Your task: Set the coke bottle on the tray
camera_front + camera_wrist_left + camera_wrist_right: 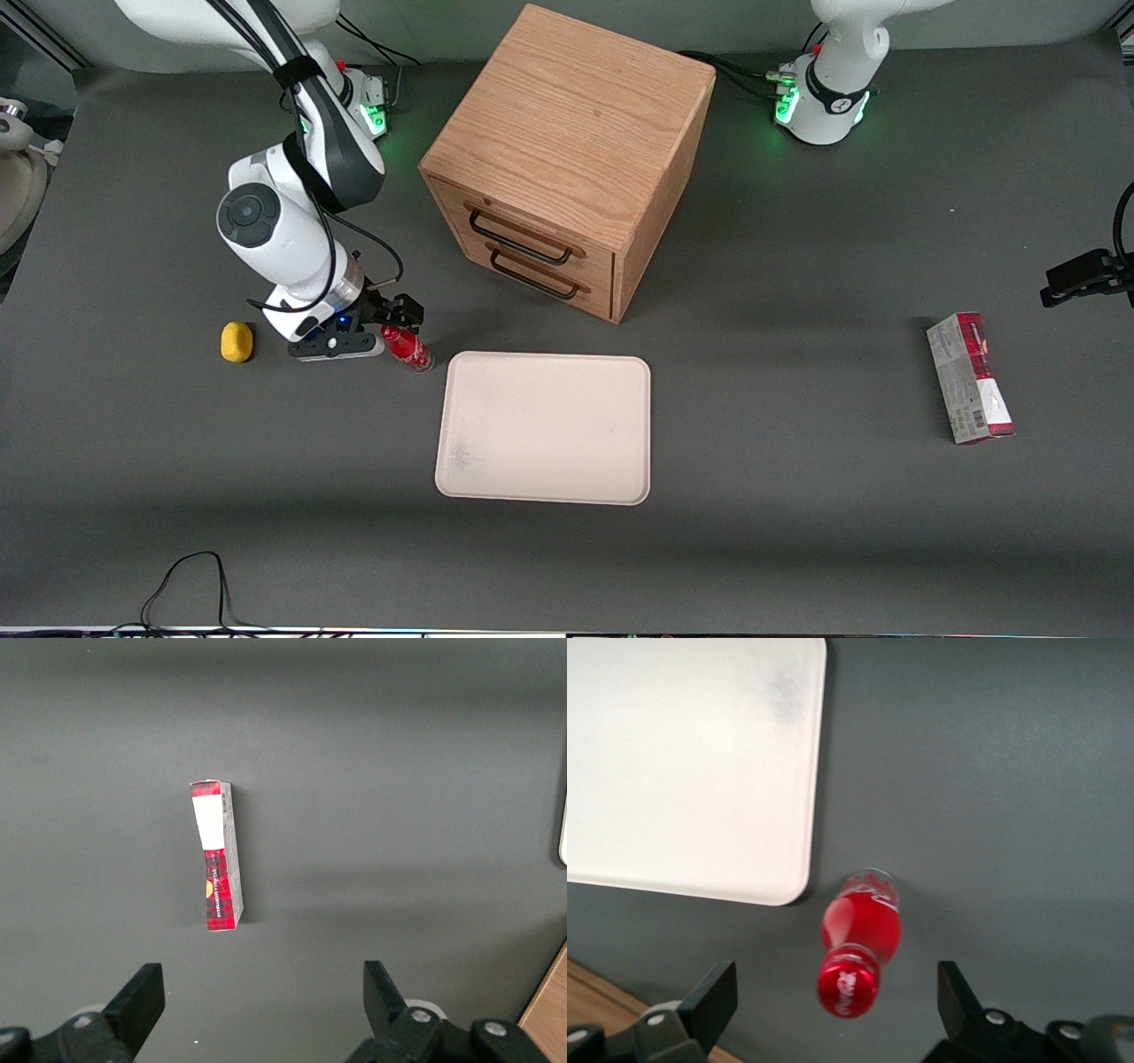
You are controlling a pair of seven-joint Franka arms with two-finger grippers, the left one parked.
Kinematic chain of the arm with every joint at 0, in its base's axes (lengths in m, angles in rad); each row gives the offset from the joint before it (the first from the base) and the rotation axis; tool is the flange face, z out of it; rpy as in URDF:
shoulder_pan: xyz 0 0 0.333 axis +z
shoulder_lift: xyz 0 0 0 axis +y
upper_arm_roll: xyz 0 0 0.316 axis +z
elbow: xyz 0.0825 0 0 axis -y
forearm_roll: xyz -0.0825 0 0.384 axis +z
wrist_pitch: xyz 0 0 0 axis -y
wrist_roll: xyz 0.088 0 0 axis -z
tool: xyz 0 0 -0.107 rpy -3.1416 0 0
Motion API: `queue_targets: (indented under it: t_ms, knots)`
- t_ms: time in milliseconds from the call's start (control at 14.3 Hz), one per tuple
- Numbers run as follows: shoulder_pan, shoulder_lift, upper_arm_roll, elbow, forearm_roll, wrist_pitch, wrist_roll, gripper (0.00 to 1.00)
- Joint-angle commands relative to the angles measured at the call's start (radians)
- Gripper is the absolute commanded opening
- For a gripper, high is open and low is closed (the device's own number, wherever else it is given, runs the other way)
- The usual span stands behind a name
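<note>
My right gripper will next grab the coke bottle by its red end with the cap (849, 981) and put the bottle on the tray (687, 762).
The coke bottle (408, 348) is small and red with a red cap and a clear base. It stands on the dark table close beside a corner of the tray (545, 427), toward the working arm's end. My right gripper (383, 329) is low over the bottle and open. In the right wrist view the red cap of the bottle (850, 981) sits between the two black fingers (714, 997), with a gap on each side. The cream-white tray (682, 762) lies flat with nothing on it.
A wooden drawer cabinet (567, 159) stands farther from the front camera than the tray. A small yellow object (236, 342) lies beside the gripper. A grey-and-red carton (970, 377) lies toward the parked arm's end and also shows in the left wrist view (217, 856). A black cable (190, 580) loops at the table's front edge.
</note>
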Motion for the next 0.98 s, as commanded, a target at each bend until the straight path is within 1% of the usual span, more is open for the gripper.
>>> queue_targets:
  t_ms: [0, 209, 279, 349, 419, 558, 628, 698, 837, 907]
  knots:
    - [-0.001, 0.008, 0.002, -0.037, -0.033, 0.074, 0.020, 1.00]
    - [-0.003, 0.033, 0.002, -0.035, -0.036, 0.103, 0.018, 0.99]
    - [-0.004, 0.040, 0.002, -0.035, -0.037, 0.112, 0.018, 0.96]
    - [-0.004, 0.045, 0.002, -0.037, -0.037, 0.114, 0.018, 0.87]
    - [-0.004, 0.046, 0.002, -0.037, -0.037, 0.114, 0.017, 0.73]
    - [-0.006, 0.053, 0.002, -0.035, -0.037, 0.114, 0.020, 0.30]
    - [-0.006, 0.053, 0.002, -0.035, -0.037, 0.114, 0.017, 0.05]
    - [-0.006, 0.053, 0.002, -0.035, -0.037, 0.112, 0.009, 0.00]
    - [-0.006, 0.053, 0.002, -0.032, -0.043, 0.106, 0.008, 0.00]
    - [-0.006, 0.053, 0.002, -0.029, -0.060, 0.105, 0.012, 0.00]
